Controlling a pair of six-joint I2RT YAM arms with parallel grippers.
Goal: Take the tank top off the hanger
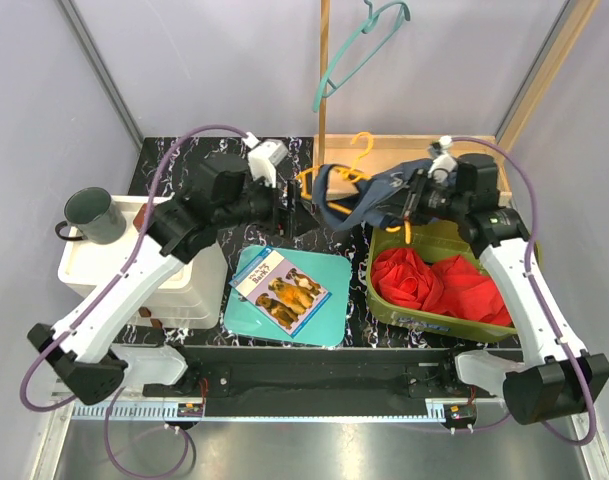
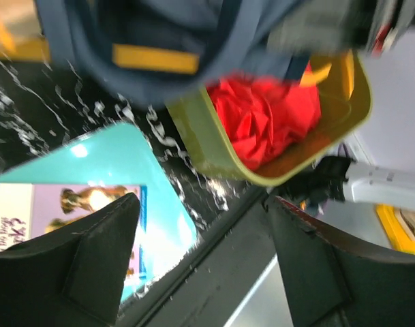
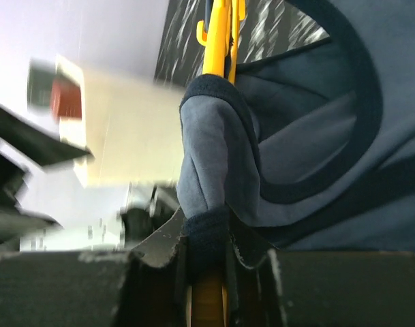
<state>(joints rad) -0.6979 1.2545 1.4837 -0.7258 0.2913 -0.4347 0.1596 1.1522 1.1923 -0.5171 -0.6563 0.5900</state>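
Next, the left gripper grabs the yellow hanger by its hook, which leaves its arms free to remove the tank top's straps.
The blue-grey tank top point(image 1: 379, 195) with dark trim hangs on a yellow hanger point(image 1: 359, 150), held in the air between the two arms. My right gripper point(image 1: 412, 205) is shut on a strap of the tank top point(image 3: 316, 136) together with the hanger point(image 3: 217, 34); in the right wrist view the gripper point(image 3: 207, 231) pinches both. My left gripper point(image 1: 289, 215) is open and empty just left of the garment. In the left wrist view my gripper point(image 2: 202, 199) has its jaws wide apart, below the tank top point(image 2: 159, 41) and a piece of hanger point(image 2: 156, 59).
An olive bin point(image 1: 369, 270) holding red cloth point(image 1: 434, 280) stands under the right arm. A teal board point(image 1: 329, 300) with a book point(image 1: 279, 288) lies in the middle. A white box point(image 1: 94, 265) with a dark mug point(image 1: 94, 215) stands left. A teal hanger point(image 1: 354, 50) hangs on a wooden pole behind.
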